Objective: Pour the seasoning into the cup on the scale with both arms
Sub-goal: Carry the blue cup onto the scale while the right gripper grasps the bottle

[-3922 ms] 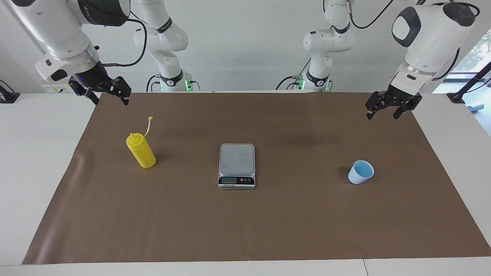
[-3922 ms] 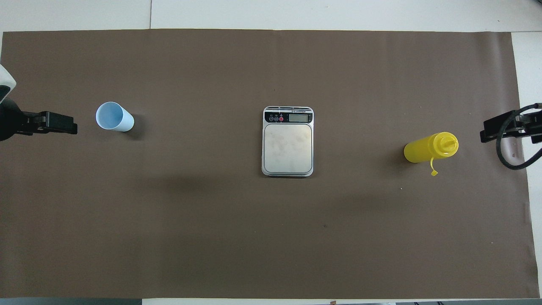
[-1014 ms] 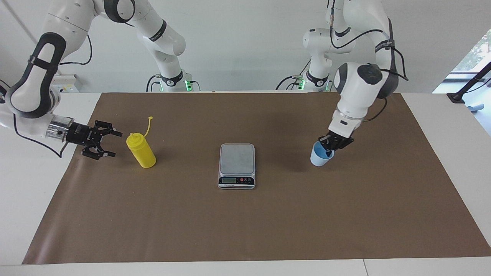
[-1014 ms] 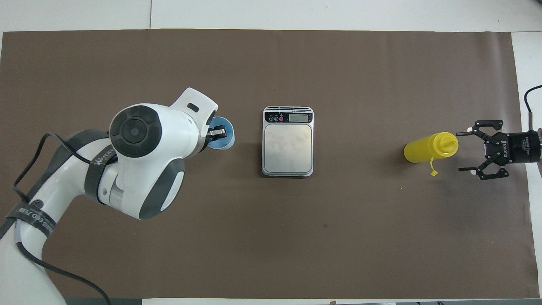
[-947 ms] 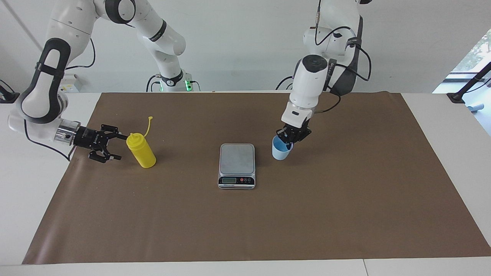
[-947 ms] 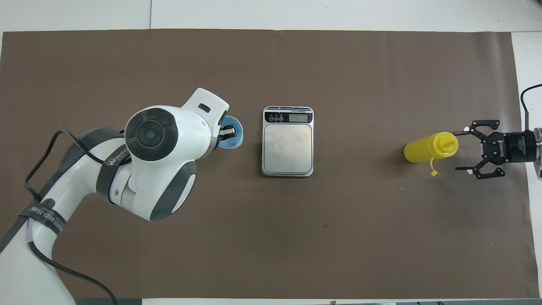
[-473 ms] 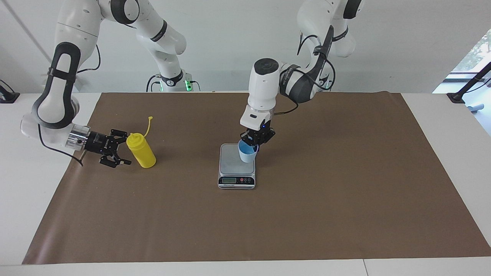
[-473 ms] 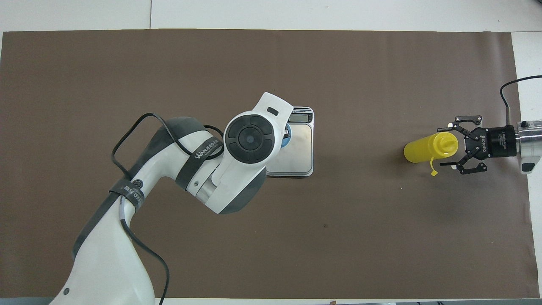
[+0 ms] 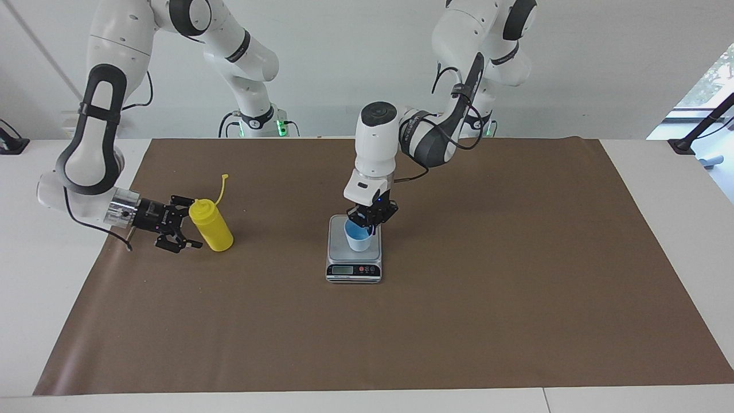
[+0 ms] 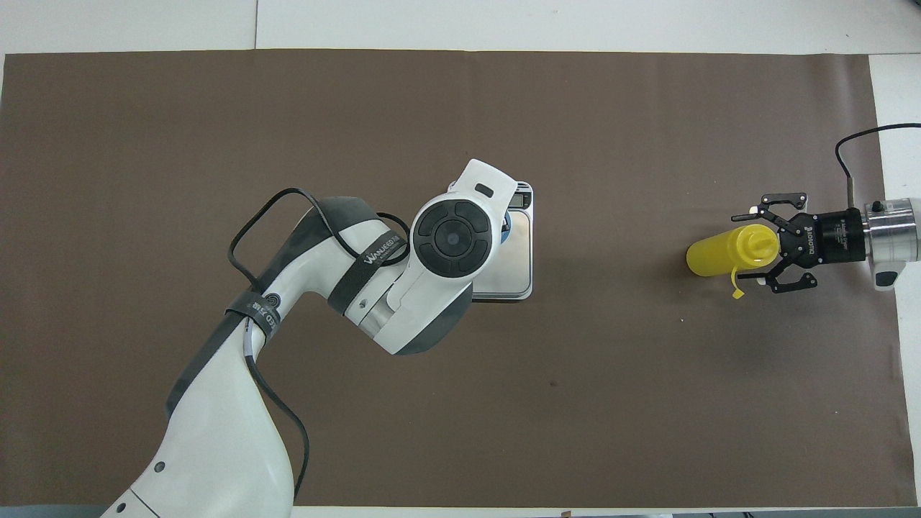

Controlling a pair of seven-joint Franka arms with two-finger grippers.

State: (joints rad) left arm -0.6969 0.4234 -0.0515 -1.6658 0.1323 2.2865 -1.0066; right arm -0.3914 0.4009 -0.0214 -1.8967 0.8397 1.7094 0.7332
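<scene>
My right gripper is to pick up the yellow bottle by its upper part (image 10: 744,250) next. Then it should pour seasoning into the cup on the scale.
The light blue cup (image 9: 357,238) is at the silver scale (image 9: 354,269), on or just above its platform; I cannot tell if it rests there. My left gripper (image 9: 367,223) is shut on the cup's rim from above. In the overhead view the left arm hides the cup except a blue sliver (image 10: 508,224), and part of the scale (image 10: 514,270) shows. The yellow seasoning bottle (image 9: 211,225) stands upright toward the right arm's end. My right gripper (image 9: 187,224) is open, level with the bottle, its fingers on either side of the bottle's upper part (image 10: 730,250).
A brown mat (image 9: 459,321) covers the table, with white table edge around it. The bottle's cap hangs on its tether (image 9: 225,176), up and nearer to the robots than the bottle.
My left gripper has carried the cup from the left arm's end of the table to over the scale's platform and lowered it. My right gripper has moved in until its open fingers flank the bottle.
</scene>
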